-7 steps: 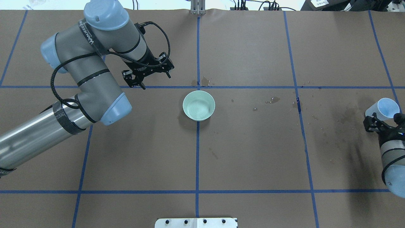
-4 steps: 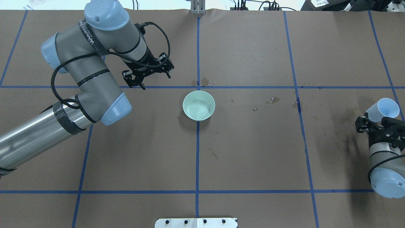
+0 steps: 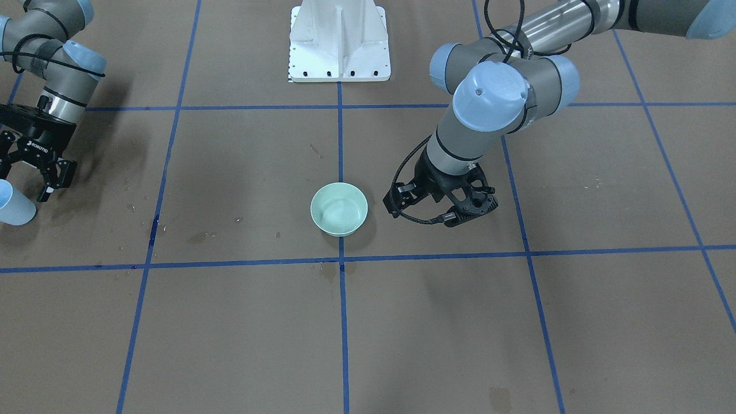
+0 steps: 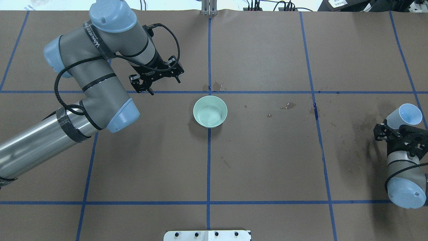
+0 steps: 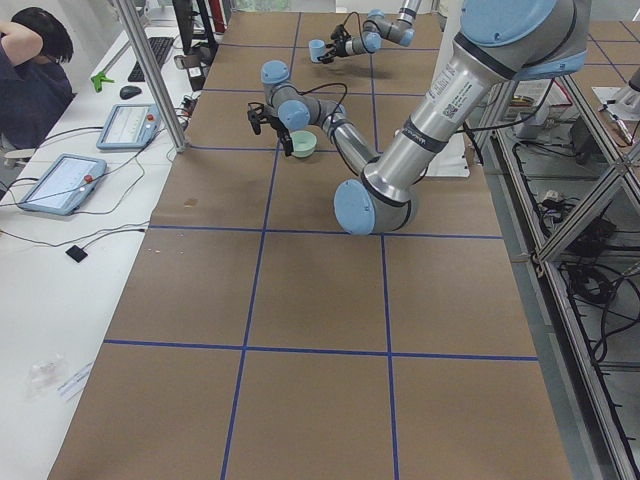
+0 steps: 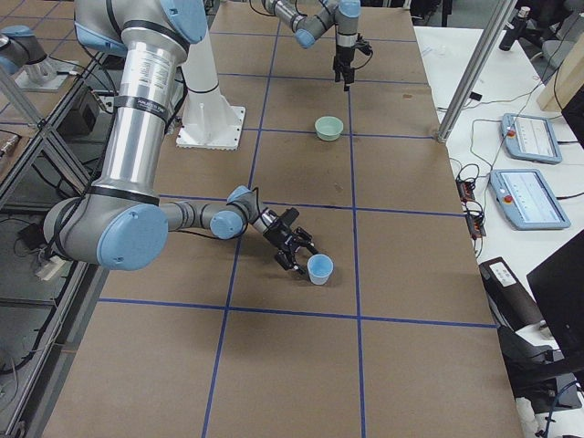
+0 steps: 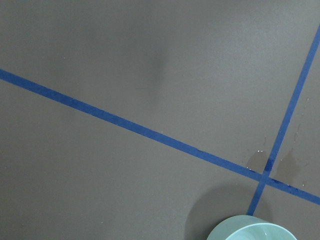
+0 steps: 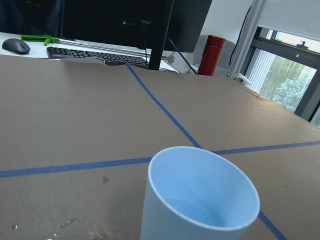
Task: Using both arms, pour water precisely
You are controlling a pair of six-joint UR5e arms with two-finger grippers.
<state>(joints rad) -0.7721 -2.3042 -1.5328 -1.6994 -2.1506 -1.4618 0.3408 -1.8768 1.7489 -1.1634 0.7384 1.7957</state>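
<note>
I will pour the water precisely from the light blue cup, so I will grab the cup by its round side (image 3: 15, 210) (image 8: 192, 227) with my right gripper next.
A pale green bowl (image 4: 210, 111) stands at the table's middle, also in the front view (image 3: 339, 209) and at the left wrist view's bottom edge (image 7: 250, 230). Its bottom shows a faint sheen; I cannot make out water for sure. My left gripper (image 4: 165, 87) hangs open and empty to the bowl's left, fingers down. A light blue cup (image 4: 406, 115) stands upright at the far right, large in the right wrist view (image 8: 200, 200). My right gripper (image 3: 26, 184) is open just behind the cup, not holding it.
Brown paper with a blue tape grid covers the table. Dark dried stains (image 4: 289, 105) lie right of the bowl and near the cup. The white pedestal (image 3: 339, 40) stands at the robot's side. An operator (image 5: 25, 60) sits beyond the far edge.
My right gripper has come down a little, still close to the cup; the cup stays standing. The left arm and the bowl have not moved.
</note>
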